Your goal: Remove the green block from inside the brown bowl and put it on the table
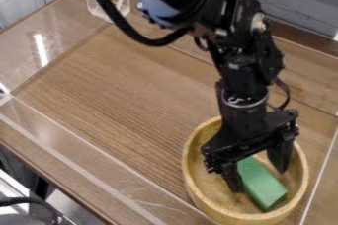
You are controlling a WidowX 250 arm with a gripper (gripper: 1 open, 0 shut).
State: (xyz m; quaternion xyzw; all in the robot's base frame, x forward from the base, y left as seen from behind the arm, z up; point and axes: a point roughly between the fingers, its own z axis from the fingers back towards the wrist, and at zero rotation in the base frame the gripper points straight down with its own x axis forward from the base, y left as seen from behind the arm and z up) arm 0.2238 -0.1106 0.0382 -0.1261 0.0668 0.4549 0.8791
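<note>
My fingers reach into the brown bowl [199,186] beside the green block's upper end, so closing now would catch the block.
The brown bowl [199,186] sits on the table [119,91] at the lower right, cut off by the frame's bottom edge. Inside it lies the green block [263,184], flat and angled toward the lower right. My black gripper [247,156] points straight down into the bowl, open, with one finger [212,159] left of the block's far end and the other on its right. The fingertips hover at about the block's upper end; I cannot tell whether they touch it.
Low clear plastic walls [53,32] edge the tabletop at the left and back. The black arm [199,12] reaches in from the top, with cables looping beside it. Bare wood-grain surface spreads left of the bowl.
</note>
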